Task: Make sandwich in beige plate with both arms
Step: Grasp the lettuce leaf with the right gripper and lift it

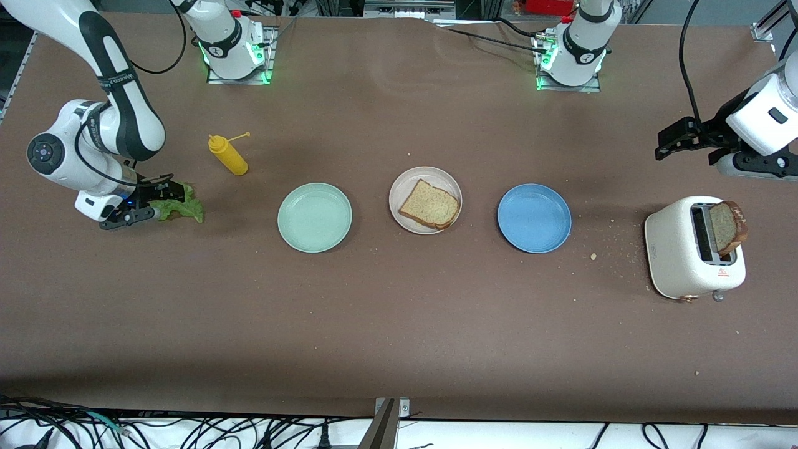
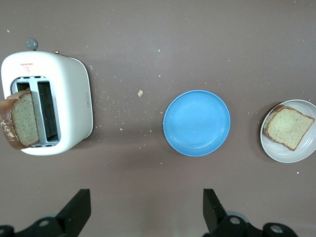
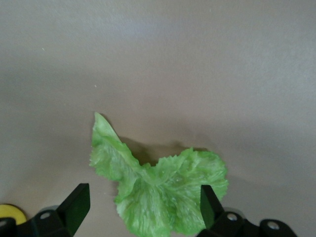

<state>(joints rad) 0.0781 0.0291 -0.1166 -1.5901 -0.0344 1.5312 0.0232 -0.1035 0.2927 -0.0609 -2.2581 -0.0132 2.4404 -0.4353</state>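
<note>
My right gripper grabs the lettuce leaf by its creased middle (image 3: 152,197) next, to lay the leaf over the bread slice on the beige plate.
The beige plate (image 1: 408,184) sits mid-table between a mint-green plate and a blue plate. One brown bread slice (image 1: 430,204) lies on it. A second bread slice (image 1: 728,226) sticks up from a white toaster (image 1: 682,249) at the left arm's end. A ruffled green lettuce leaf (image 1: 185,209) lies on the table at the right arm's end. My right gripper (image 1: 163,201) is low over it and open, with a finger on each side of the leaf (image 3: 158,192). My left gripper (image 1: 666,142) is open and empty, up in the air beside the toaster (image 2: 69,108).
A mint-green plate (image 1: 315,217) and a blue plate (image 1: 534,217) flank the beige one, both bare. A yellow squeeze bottle (image 1: 227,154) stands farther from the front camera than the lettuce. Crumbs lie scattered between the blue plate and the toaster.
</note>
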